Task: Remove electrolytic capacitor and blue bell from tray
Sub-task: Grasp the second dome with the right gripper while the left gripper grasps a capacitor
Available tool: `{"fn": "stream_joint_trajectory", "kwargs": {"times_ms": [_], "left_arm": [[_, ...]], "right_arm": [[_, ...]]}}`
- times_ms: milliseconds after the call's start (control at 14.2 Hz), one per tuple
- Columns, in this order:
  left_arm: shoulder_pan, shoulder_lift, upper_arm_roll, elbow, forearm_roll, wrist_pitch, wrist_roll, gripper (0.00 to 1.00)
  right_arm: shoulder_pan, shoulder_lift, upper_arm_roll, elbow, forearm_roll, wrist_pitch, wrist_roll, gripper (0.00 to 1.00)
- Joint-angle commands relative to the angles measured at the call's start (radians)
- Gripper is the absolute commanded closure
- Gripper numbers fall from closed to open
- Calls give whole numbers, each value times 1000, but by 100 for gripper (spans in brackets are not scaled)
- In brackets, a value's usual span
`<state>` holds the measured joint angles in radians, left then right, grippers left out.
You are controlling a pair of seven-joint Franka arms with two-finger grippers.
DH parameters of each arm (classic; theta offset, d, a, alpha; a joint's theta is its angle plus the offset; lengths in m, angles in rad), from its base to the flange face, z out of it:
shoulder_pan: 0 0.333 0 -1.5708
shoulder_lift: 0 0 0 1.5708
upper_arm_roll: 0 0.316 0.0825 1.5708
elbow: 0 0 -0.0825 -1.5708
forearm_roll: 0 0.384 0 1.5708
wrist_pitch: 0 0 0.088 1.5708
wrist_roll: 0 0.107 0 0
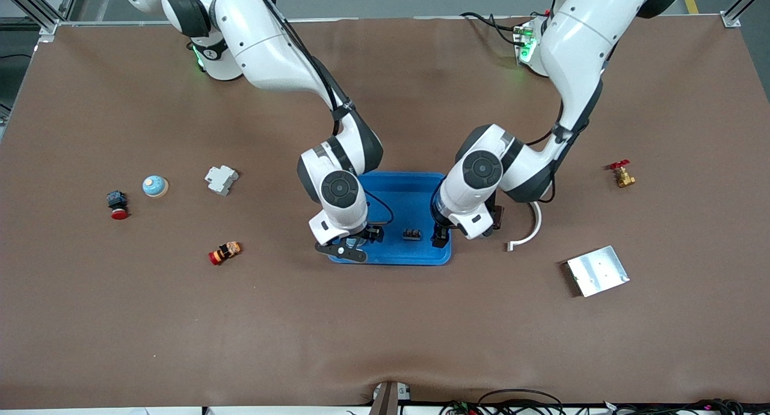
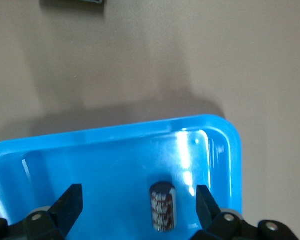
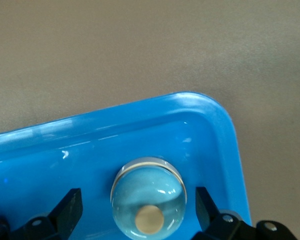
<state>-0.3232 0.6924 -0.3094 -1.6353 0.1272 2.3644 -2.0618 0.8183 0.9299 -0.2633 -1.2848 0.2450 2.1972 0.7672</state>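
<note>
My right gripper's fingers reach down beside the pale blue bell (image 3: 149, 195) in the tray, so it is time to close them now, which would catch the bell.
A blue tray (image 1: 400, 198) lies at mid-table. My left gripper (image 1: 441, 239) hangs over its corner toward the left arm's end. In the left wrist view the gripper (image 2: 139, 196) is open, and a dark capacitor (image 2: 162, 206) with pale print lies on the tray floor (image 2: 90, 170) between the fingers, touching neither. My right gripper (image 1: 348, 246) is over the tray corner toward the right arm's end. It is open (image 3: 137, 196) around a pale blue bell (image 3: 149, 195) with a tan button that stands in the tray (image 3: 140, 107), with gaps on both sides.
A small dark part (image 1: 411, 234) lies in the tray. Toward the right arm's end lie a second blue bell (image 1: 155, 186), a red push button (image 1: 118, 204), a white breaker (image 1: 221, 179) and a red-orange part (image 1: 224, 252). Toward the left arm's end lie a white curved piece (image 1: 529, 227), a metal plate (image 1: 597, 270) and a brass valve (image 1: 622, 174).
</note>
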Motion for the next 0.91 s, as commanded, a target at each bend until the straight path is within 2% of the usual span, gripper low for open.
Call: {"fn": "stream_joint_trajectory", "kwargs": {"times_ms": [0,70,281,351,561,632,842], "left_arm": [[-118,54,105,106,-11,-31,-63,0],[-140,84,128,144,-14,-46,-75,0],[-157,142,138,222,-14,-77,-98,0],[-163,147,138,227,-14,-77,-98,0],[-171,173,139,256,-12,-77,-98,0],[-177,180,139,259,-11,-76,-98,0],[-209,206,165,296,-17,-77,-100,0]], "right_arm": [[-11,18,12,28,-15,4,9,0],[-11,18,12,28,-13,4,9,6],[-19,17,33,28,-12,4,17,40],[-25,17,35,28,-10,3,11,61],[-28,9,35,28,-9,-7,9,93],[-36,3,35,28,-9,-8,9,100],[-59,-42,35,30,-3,-43,3,100]]}}
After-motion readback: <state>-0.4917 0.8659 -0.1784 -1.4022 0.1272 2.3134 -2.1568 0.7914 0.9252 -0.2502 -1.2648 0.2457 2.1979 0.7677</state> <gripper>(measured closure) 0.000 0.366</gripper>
